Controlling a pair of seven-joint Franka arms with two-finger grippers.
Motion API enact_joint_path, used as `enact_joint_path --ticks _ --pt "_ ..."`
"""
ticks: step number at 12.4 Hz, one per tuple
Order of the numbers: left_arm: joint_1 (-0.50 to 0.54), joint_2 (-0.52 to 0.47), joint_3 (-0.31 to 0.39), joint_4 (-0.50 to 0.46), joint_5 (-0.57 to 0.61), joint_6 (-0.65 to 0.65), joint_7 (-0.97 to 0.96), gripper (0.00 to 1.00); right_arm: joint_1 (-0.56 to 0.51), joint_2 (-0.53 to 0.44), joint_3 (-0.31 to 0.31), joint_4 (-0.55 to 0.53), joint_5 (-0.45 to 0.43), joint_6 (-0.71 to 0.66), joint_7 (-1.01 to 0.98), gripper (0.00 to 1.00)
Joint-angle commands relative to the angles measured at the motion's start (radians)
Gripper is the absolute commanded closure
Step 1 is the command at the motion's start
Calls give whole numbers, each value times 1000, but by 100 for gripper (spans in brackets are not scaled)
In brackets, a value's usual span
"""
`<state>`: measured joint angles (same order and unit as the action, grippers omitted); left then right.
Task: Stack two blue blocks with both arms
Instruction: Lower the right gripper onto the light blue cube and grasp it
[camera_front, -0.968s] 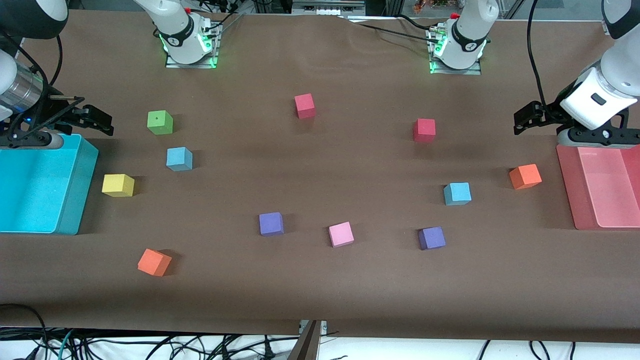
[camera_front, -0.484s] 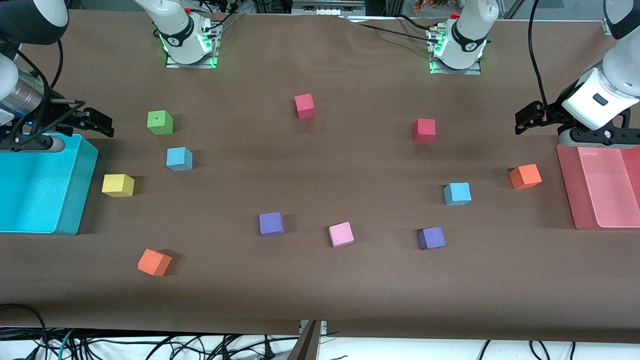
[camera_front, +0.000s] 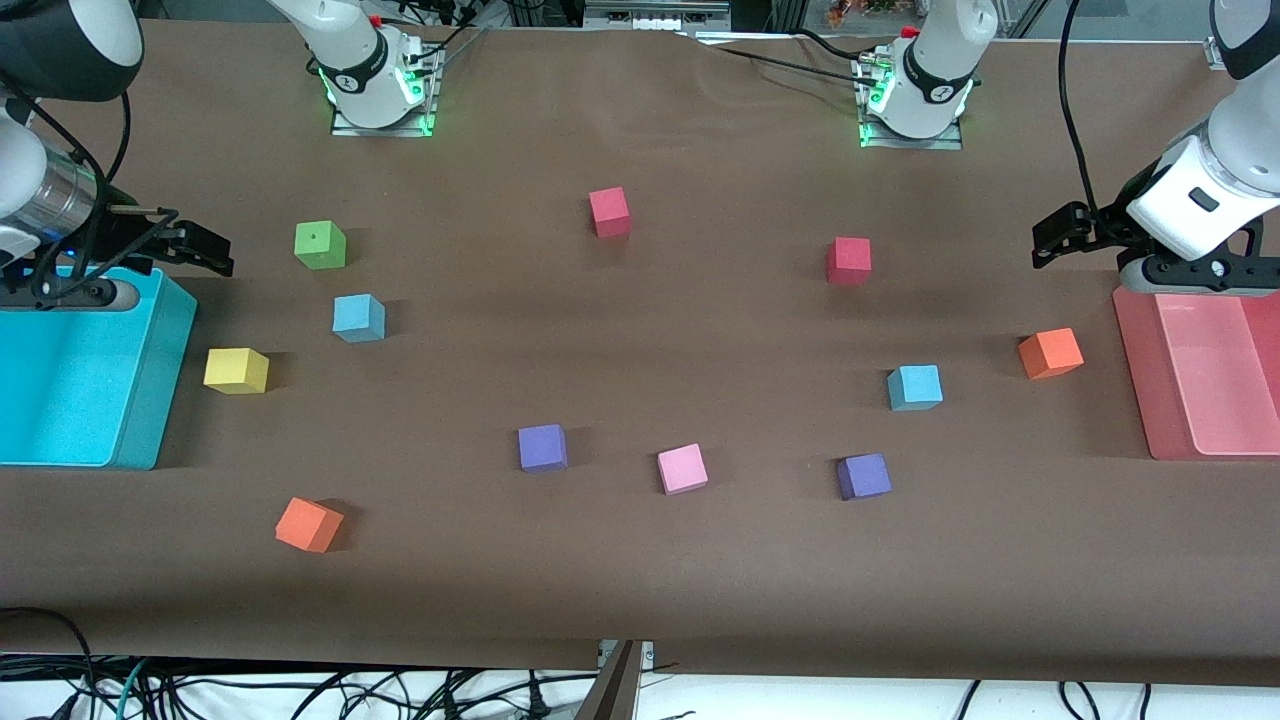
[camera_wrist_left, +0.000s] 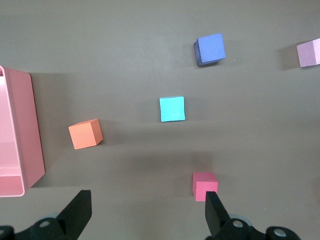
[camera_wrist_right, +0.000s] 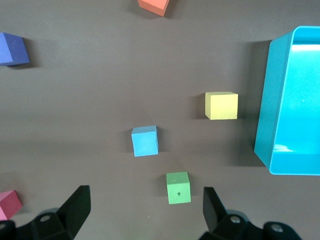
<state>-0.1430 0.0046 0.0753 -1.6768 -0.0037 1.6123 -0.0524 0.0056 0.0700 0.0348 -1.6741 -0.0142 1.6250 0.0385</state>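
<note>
The right gripper takes hold of the blue block beside the green cube (camera_front: 319, 245) (camera_wrist_right: 178, 188) by its opposite sides next, to stack the blue blocks.
Two blue blocks lie apart on the brown table. One blue block (camera_front: 358, 318) (camera_wrist_right: 145, 141) sits toward the right arm's end, between a green cube and a yellow cube. The other blue block (camera_front: 915, 387) (camera_wrist_left: 172, 108) sits toward the left arm's end, next to an orange cube. My right gripper (camera_front: 205, 250) (camera_wrist_right: 145, 207) hangs open and empty by the cyan bin's corner. My left gripper (camera_front: 1058, 236) (camera_wrist_left: 147, 212) hangs open and empty by the pink tray's corner. Neither gripper touches a block.
The cyan bin (camera_front: 150, 400) stands at the right arm's end and the pink tray (camera_front: 1135, 380) at the left arm's end. Scattered cubes: green (camera_front: 319, 245), yellow (camera_front: 236, 370), two orange (camera_front: 308, 525) (camera_front: 1050, 353), two red (camera_front: 610, 212) (camera_front: 848, 261), two purple (camera_front: 542, 448) (camera_front: 863, 477), pink (camera_front: 682, 469).
Both arms have shifted only slightly, with the grippers staying open. No block has moved.
</note>
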Motion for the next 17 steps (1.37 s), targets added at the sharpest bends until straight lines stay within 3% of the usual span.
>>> enact_joint_path --ticks 1,2,4,7,12,14,17 --pt "-13 2 8 17 27 -15 11 0 5 45 2 5 10 -86 -29 1" --pt "-15 2 6 15 27 -14 5 0 5 63 2 -9 10 -115 -49 1" --pt "-18 2 8 19 27 -17 9 0 5 66 2 -112 8 -35 -52 1" --pt "-20 3 6 12 27 -15 6 0 8 53 5 -326 8 216 -51 1" --pt "-18 8 8 12 27 -15 14 0 59 83 10 -573 10 646 -51 1" --pt "-20 8 8 15 27 -15 13 0 59 140 8 -598 4 749 -55 1" --pt "-30 11 8 19 27 -15 3 0 59 178 8 -601 3 759 -55 1"
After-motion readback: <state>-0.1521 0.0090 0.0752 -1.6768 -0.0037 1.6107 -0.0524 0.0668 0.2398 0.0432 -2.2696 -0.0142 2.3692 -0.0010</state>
